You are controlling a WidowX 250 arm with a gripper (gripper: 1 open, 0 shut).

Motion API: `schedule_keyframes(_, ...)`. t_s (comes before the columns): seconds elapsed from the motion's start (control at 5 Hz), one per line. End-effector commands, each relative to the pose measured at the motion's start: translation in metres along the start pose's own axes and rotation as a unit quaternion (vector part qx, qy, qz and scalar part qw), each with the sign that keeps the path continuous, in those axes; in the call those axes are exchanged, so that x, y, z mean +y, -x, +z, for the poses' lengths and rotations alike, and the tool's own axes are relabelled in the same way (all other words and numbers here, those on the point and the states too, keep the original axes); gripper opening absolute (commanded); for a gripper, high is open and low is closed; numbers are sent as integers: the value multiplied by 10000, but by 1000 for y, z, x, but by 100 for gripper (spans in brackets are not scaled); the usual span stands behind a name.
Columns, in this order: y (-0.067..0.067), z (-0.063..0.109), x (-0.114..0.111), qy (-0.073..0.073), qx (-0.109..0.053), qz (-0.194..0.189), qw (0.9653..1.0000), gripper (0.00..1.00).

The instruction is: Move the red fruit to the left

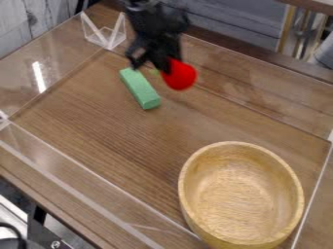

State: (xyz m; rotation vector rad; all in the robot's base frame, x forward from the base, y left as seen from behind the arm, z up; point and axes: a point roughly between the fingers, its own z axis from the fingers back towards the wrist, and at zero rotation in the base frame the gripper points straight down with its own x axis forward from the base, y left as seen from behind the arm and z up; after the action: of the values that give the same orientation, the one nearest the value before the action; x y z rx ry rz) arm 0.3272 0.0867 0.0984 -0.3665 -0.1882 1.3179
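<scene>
My gripper should keep holding the fruit, because the red fruit (180,76) is still hanging in the air beside the green block, above the wooden table. It should move about 10 cm across, to the other side of the green block, and lower about 3 cm first, then let go.
The red fruit (180,76) is a small matte red ball held up off the wooden table, just right of the green block. My black gripper (166,64) comes down from the top of the view and is shut on the red fruit at its upper left side. The arm is blurred with motion, and its fingertips are partly hidden against the fruit.
A green rectangular block (140,87) lies flat just below and left of the fruit. A large wooden bowl (242,197) sits at the front right. Clear acrylic walls (103,32) ring the wooden table (117,156).
</scene>
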Motion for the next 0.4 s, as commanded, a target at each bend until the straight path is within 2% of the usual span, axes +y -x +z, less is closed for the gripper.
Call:
schedule_keyframes(0.0,-30,27,11,387,-425,271,9980,0)
schedule_keyframes(0.2,-54,25,35,437,-676,670,9945,0)
